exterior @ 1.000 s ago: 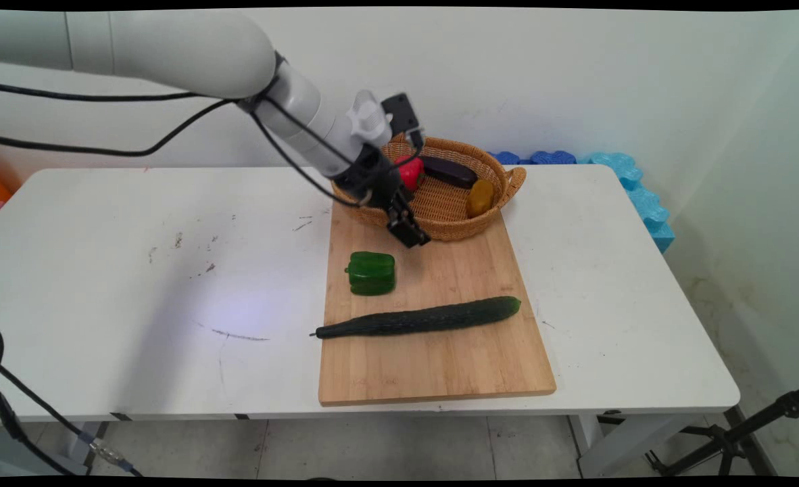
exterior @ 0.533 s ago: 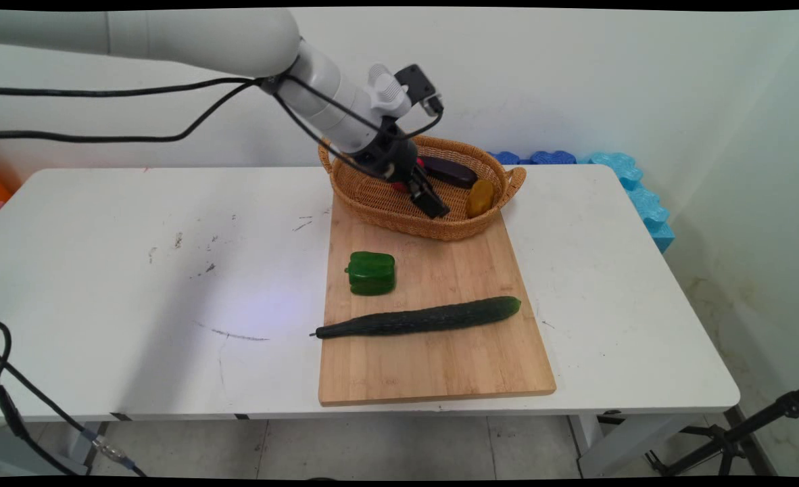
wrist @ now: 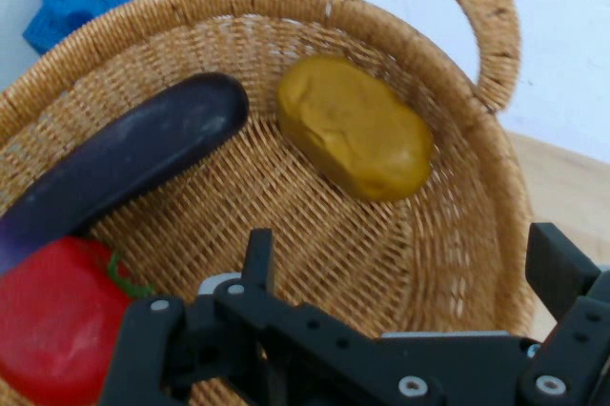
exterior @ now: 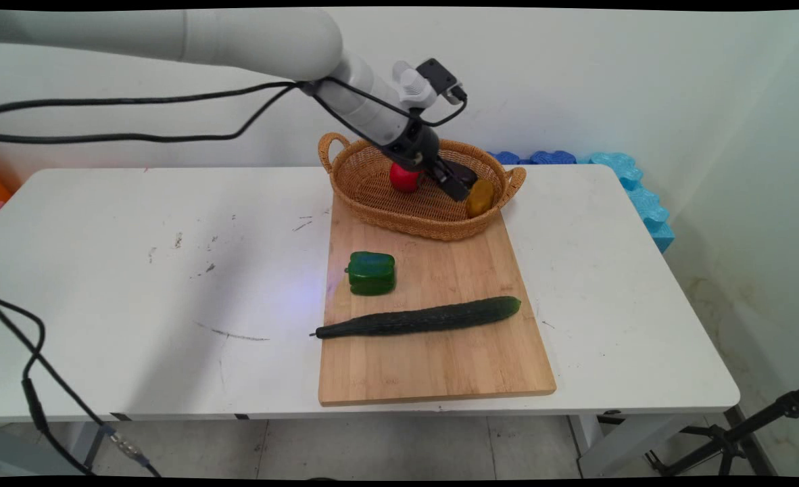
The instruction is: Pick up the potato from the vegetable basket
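Observation:
The yellow-brown potato [exterior: 480, 197] is in the wicker basket [exterior: 399, 226]. My gripper will next grab the potato by its long sides to lift it out.
My gripper [exterior: 457, 187] hangs inside the wicker basket [exterior: 399, 226], open with nothing between its fingers. In the hand view the gripper [wrist: 405, 253] points at the basket's woven floor [wrist: 315, 225]. A yellow-brown potato [exterior: 480, 197] lies just right of the fingertips, and it sits ahead near the handle in the hand view [wrist: 353, 130]. A dark purple eggplant [wrist: 124, 163] lies beside it, partly hidden by the hand in the main view [exterior: 468, 174]. A red vegetable [exterior: 404, 177] rests left of the gripper, showing at the lower left of the hand view [wrist: 52, 330].
The basket stands on the far end of a wooden cutting board [exterior: 440, 365]. A green bell pepper [exterior: 371, 272] and a long cucumber [exterior: 420, 318] lie on the board. Blue foam blocks [exterior: 633, 186] line the table's far right corner.
The gripper has moved from above the board's far end to the right and back, into the basket next to the potato. The vegetables have not moved.

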You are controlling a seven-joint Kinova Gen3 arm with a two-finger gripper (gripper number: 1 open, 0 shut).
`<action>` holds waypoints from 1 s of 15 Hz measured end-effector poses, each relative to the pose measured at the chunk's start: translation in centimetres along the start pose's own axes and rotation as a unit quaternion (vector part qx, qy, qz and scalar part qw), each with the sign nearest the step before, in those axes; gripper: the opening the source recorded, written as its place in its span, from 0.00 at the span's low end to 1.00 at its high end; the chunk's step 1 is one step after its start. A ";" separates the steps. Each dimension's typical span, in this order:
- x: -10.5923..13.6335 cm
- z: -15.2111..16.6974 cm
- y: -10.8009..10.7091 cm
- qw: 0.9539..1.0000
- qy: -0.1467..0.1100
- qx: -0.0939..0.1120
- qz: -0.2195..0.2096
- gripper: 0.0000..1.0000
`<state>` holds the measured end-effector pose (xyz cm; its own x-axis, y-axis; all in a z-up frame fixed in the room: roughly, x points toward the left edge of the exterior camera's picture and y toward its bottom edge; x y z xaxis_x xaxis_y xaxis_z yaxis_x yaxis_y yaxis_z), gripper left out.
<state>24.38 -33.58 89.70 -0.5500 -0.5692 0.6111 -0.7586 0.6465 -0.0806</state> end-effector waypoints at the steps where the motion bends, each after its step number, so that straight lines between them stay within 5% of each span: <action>1: 0.2 0.7 -0.1 1.000 0.001 0.001 -0.004 1.00; 15: 1.4 9.3 -0.5 0.999 0.004 -0.001 -0.049 1.00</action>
<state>20.74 -39.47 83.28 -0.4708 -0.6260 0.6217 -0.8080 0.5889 -0.0188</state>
